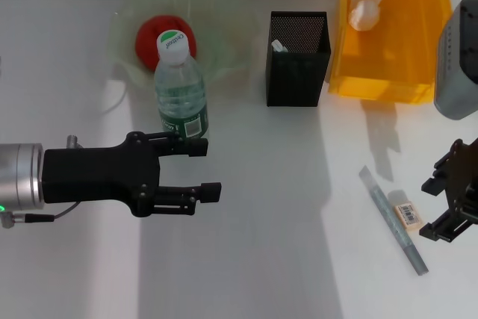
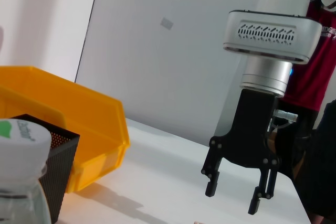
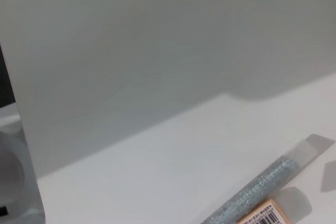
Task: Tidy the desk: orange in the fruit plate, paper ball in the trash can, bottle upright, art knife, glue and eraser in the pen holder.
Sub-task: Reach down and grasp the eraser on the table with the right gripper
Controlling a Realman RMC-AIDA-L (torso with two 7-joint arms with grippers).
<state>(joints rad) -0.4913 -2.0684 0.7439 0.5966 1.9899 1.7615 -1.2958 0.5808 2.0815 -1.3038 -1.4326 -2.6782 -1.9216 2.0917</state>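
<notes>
My right gripper lowers toward the eraser, before closing on the eraser (image 1: 407, 214) beside the glue tube (image 1: 388, 211), since its fingertips hang above and short.
The bottle (image 1: 180, 87) stands upright in front of the fruit plate (image 1: 224, 13), which holds the orange (image 1: 149, 35). My left gripper (image 1: 208, 169) is open and empty, its fingers just in front of the bottle's base. The paper ball (image 1: 366, 7) lies in the trash can (image 1: 418, 42). The pen holder (image 1: 297, 72) holds a small white item (image 1: 278, 46). The eraser (image 1: 407, 214) lies against a slim glittery glue tube (image 1: 388, 211) on the table. My right gripper (image 1: 435, 208) is open just right of the eraser. The left wrist view shows it open above the table (image 2: 235, 196).
The bottle's cap (image 2: 21, 140), the pen holder (image 2: 60, 166) and the trash can (image 2: 73, 119) show in the left wrist view. The tube (image 3: 257, 190) and the eraser (image 3: 265, 216) show in the right wrist view. The table (image 1: 261, 244) is white.
</notes>
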